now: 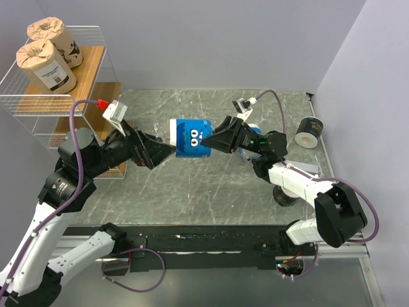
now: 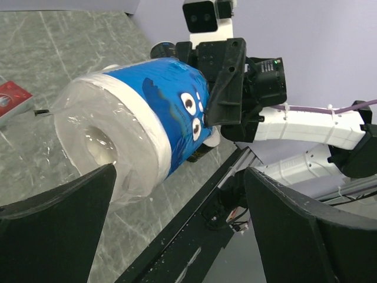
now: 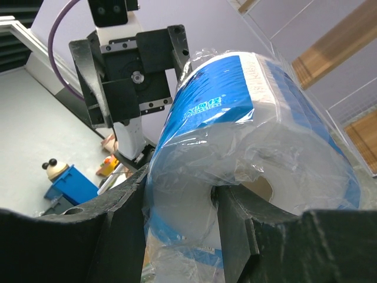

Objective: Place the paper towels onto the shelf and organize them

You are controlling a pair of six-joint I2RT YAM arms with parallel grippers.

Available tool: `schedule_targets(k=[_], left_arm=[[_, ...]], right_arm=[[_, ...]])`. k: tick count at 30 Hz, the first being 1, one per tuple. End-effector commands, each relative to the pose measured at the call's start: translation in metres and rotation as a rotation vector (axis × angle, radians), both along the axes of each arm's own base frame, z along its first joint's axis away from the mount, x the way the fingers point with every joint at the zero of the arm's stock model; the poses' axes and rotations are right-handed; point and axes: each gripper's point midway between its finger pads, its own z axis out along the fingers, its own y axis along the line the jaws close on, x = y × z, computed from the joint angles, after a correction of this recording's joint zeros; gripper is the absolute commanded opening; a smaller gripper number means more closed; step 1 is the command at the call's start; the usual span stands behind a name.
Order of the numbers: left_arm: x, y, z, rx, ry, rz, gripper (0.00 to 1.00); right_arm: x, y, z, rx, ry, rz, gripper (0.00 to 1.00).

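I should next use my left gripper to grab the blue-and-white roll by its plastic-wrapped white end, so the roll's opposite end is free to enter the shelf.
A blue-and-white paper towel roll hangs in the air over the table's middle. My right gripper is shut on its wall, one finger in the hollow core and one outside, as the right wrist view shows on the roll. My left gripper is open at the roll's other end. In the left wrist view the roll lies just ahead of the wide jaws, not between them. Two kraft-brown rolls stand on top of the shelf. A dark roll lies at the right.
Another blue roll lies partly hidden behind my right gripper, and a dark roll sits under the right arm. A flat red box lies on the marble table. The shelf's wooden boards show beyond the held roll.
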Motion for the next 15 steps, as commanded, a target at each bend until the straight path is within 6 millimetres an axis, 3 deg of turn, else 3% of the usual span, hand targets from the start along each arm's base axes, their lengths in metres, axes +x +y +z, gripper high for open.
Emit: schedule_targets(k=[1,15], left_arm=[[-0.007,-0.007,0.014,-0.065,-0.049,-0.052,0.97],[0.022,-0.019,-0.002,-0.037,-0.04,-0.029,0.98]], right_arm=[[-0.047,-0.03,0.075,0.257,-0.388,-0.009,0.36],[-0.054,-0.033,0.076,0.262,-0.397,-0.01,0.36]])
